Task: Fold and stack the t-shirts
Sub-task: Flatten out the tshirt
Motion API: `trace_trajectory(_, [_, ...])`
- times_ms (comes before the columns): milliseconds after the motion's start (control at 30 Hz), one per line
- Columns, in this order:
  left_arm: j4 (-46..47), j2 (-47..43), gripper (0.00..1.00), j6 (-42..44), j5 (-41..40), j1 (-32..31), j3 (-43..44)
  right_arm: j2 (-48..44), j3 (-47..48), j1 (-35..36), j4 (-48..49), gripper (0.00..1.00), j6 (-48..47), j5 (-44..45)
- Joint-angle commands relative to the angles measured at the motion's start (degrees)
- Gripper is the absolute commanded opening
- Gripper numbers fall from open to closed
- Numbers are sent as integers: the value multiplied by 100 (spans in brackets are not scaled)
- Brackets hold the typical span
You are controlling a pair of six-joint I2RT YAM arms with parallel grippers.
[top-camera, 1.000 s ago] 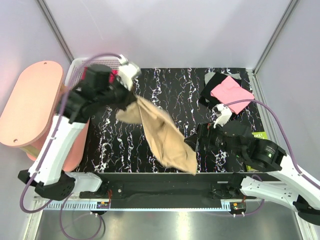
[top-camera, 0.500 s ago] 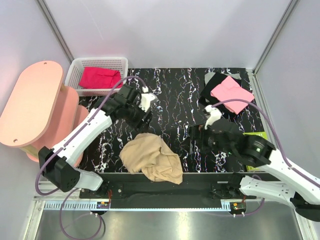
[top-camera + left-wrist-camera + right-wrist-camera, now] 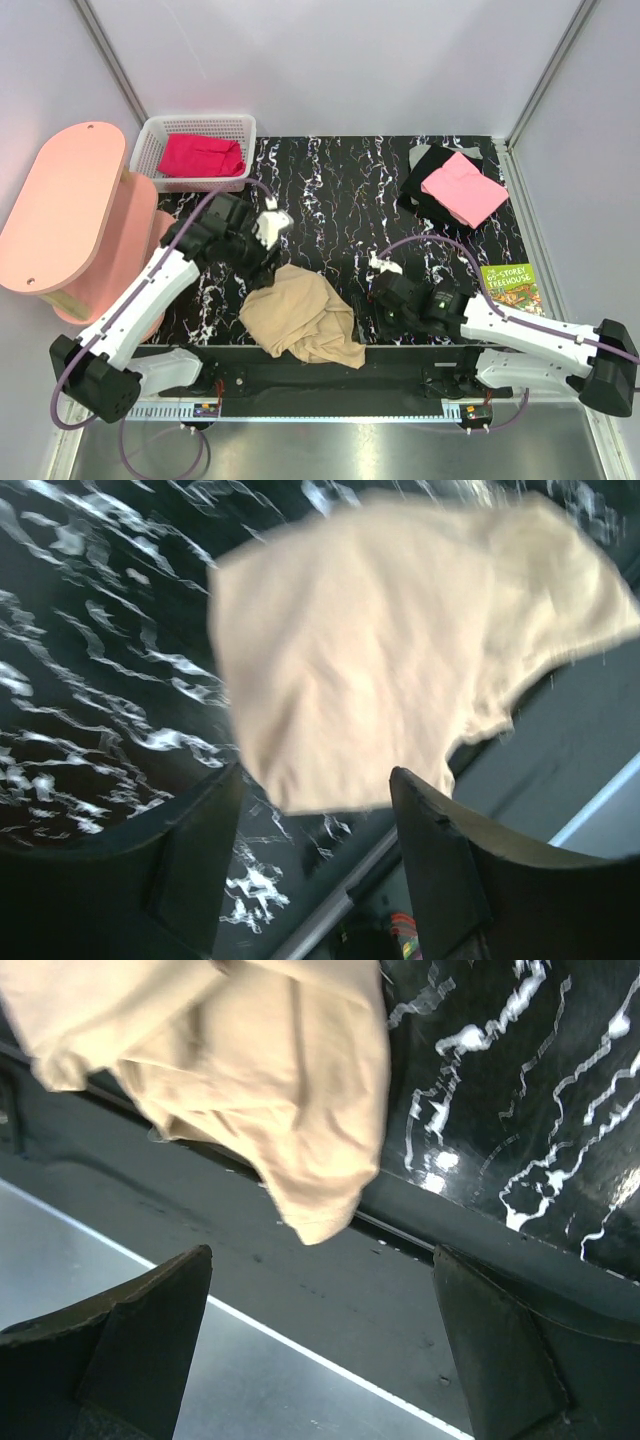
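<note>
Next, my right gripper grabs the tan-beige t-shirt (image 3: 300,322) by its corner hanging over the front bar (image 3: 356,358), to spread the t-shirt for folding.
The tan-beige t-shirt (image 3: 300,322) lies crumpled at the near edge of the black marbled mat, one corner hanging over the front rail (image 3: 310,1222). My left gripper (image 3: 262,258) hovers just behind it, open and holding nothing; in the left wrist view the t-shirt (image 3: 400,630) lies beyond the gripper (image 3: 315,815). My right gripper (image 3: 368,302) is open beside the heap's right side, empty (image 3: 320,1310). A pink t-shirt (image 3: 462,187) rests folded on a black one (image 3: 422,172) at the back right. The magenta-red t-shirt (image 3: 200,155) lies in the basket.
A white basket (image 3: 152,135) stands at the back left beside a pink oval side table (image 3: 60,200). A green paperback (image 3: 510,285) lies at the mat's right edge. The black front rail (image 3: 300,375) runs along the near side, with grey walls around.
My left gripper opened and let the tan t-shirt go; it dropped from hanging stretched out into a heap at the front edge. Both arms came down toward it, the right one moving left.
</note>
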Motion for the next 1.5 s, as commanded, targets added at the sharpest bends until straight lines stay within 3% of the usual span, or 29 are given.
trace_trajectory(0, [-262, -212, 67, 309, 118, -345, -438, -5, -392, 69, 682, 100, 490, -27])
trace_trajectory(467, [-34, 1492, 74, 97, 320, -1074, -404, 1436, -929, 78, 2509, 100, 613, -501])
trace_trajectory(567, [54, 1765, 80, 71, 320, -1162, -413, 1568, -1061, 78, 2835, 100, 701, -554])
trace_trajectory(667, [133, 1976, 99, 10, 391, -1180, -404, 1647, -1184, 78, 3151, 87, 797, -624])
trace_trajectory(733, [238, 2125, 99, -26, 382, -1232, -369, 1717, -1228, 78, 3345, 71, 833, -668])
trace_trajectory(833, [291, 2293, 99, -87, 495, -1303, -211, 1805, -1272, 87, 3442, 61, 903, -703])
trace_trajectory(1000, [361, 2547, 99, -78, 505, -1584, -26, 1814, -1299, 113, 3495, 36, 1017, -695])
trace_trajectory(1067, [405, 2627, 99, -140, 426, -1768, 44, 1788, -1325, 113, 3495, 30, 1088, -686])
trace_trajectory(1333, [713, 2961, 98, -272, 67, -2191, 89, 1630, -1352, 148, 3495, 25, 1176, -668])
trace_trajectory(1400, [862, 3049, 91, -272, -57, -2191, -16, 1603, -1334, 148, 3495, 21, 1158, -668])
trace_trajectory(1467, [924, 3206, 74, -289, -189, -2191, -17, 1603, -1290, 148, 3486, 17, 1141, -668])
